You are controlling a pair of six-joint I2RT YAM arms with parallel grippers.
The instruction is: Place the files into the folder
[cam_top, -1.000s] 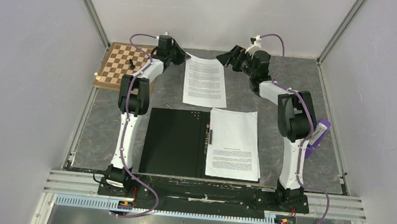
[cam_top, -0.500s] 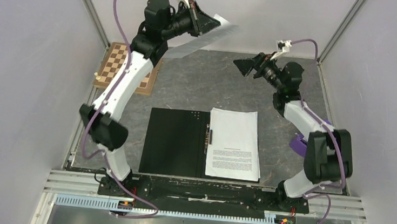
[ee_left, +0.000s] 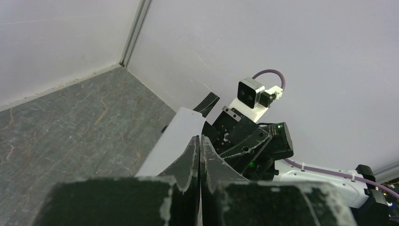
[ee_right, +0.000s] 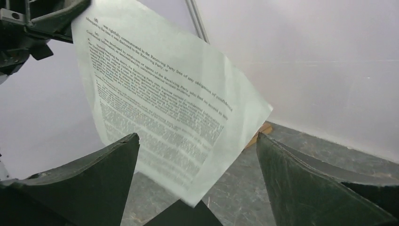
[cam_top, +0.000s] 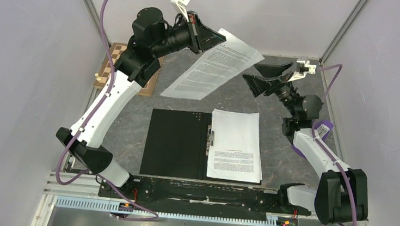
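The hanging file's free side edge (cam_top: 249, 67) is opposite my left gripper. My right gripper will grab the file there next, to lay it flat into the folder (cam_top: 176, 143).
The folder (cam_top: 176, 143) lies open near the front of the table, black inner faces up. A printed white sheet (cam_top: 236, 143) rests on its right half. My left gripper (cam_top: 218, 38) is raised high at the back, shut on the top edge of another printed sheet (cam_top: 213, 65), which hangs tilted in the air. In the left wrist view the shut fingers (ee_left: 190, 155) pinch the sheet (ee_left: 174, 141). My right gripper (cam_top: 261, 73) is open, facing the hanging sheet from the right without touching it. In the right wrist view the sheet (ee_right: 164, 113) hangs ahead of the right gripper (ee_right: 197, 136).
A wooden chessboard (cam_top: 109, 67) with a few pieces lies at the back left, partly behind the left arm. A purple object (cam_top: 323, 129) sits by the right arm. Grey walls enclose the table on three sides.
My left gripper lifted the back sheet off the table and swung it up and rightward. The right arm pulled back to the right and its jaws spread wide.
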